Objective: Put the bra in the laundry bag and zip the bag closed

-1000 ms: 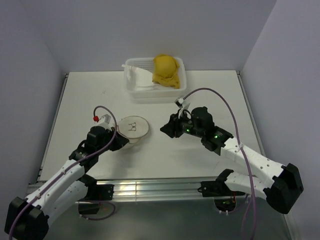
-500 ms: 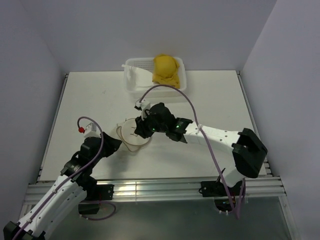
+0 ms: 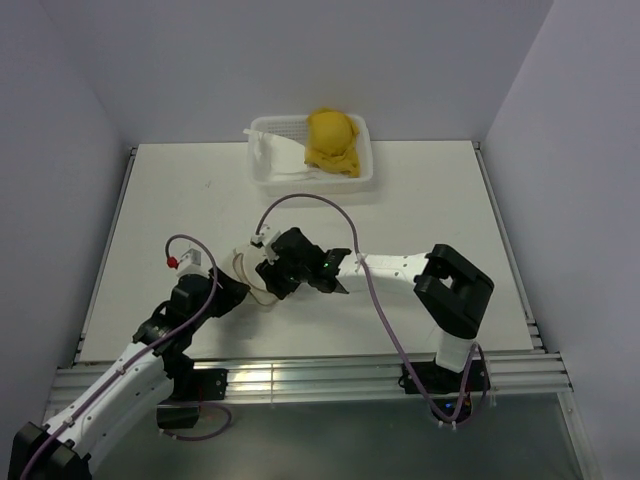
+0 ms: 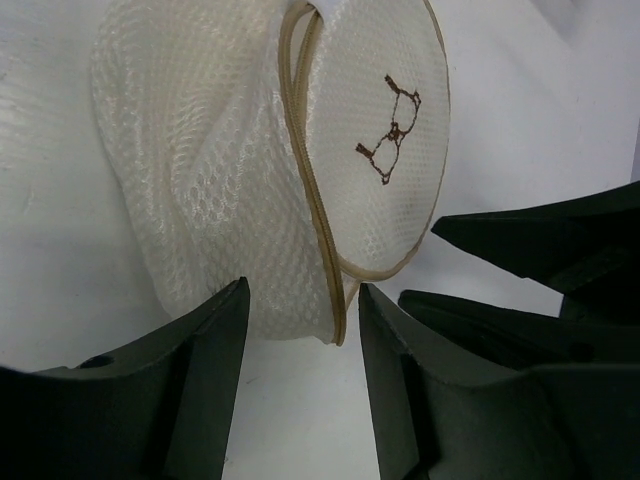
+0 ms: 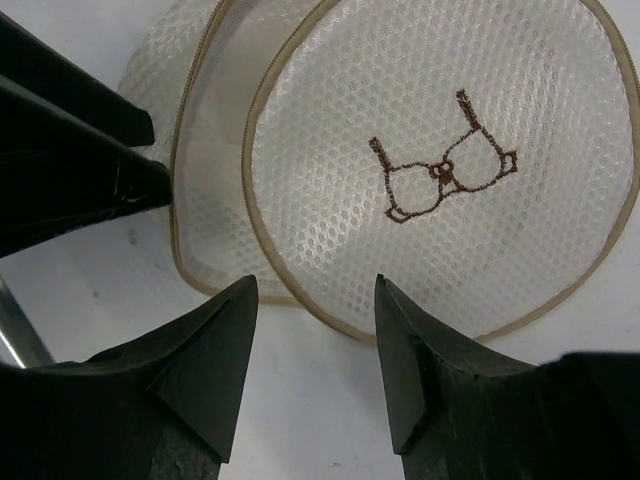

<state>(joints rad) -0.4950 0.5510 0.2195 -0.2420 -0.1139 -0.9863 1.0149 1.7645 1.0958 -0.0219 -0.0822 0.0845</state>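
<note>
My right gripper should next pinch the laundry bag's round lid by its beige edge. This will open the bag for the bra.
The laundry bag, white mesh with a beige rim, lies tipped on its side on the table. Its round lid, stitched with a small brown bra mark, stands ajar from the body. My left gripper is open just short of the bag's rim, touching nothing. My right gripper is open too, its tips just below the lid's edge. In the top view the right gripper hides most of the bag, with the left gripper beside it. The mustard-yellow bra lies in the basket at the back.
A white perforated plastic basket stands at the table's far edge, with a white cloth beside the bra. The right arm's elbow is folded over the table's right half. Each gripper's fingers show in the other's wrist view.
The right arm swung left across the table to the bag and opened wider. The left gripper opened, let the bag go and drew back slightly. The bag tipped over, its lid coming ajar.
</note>
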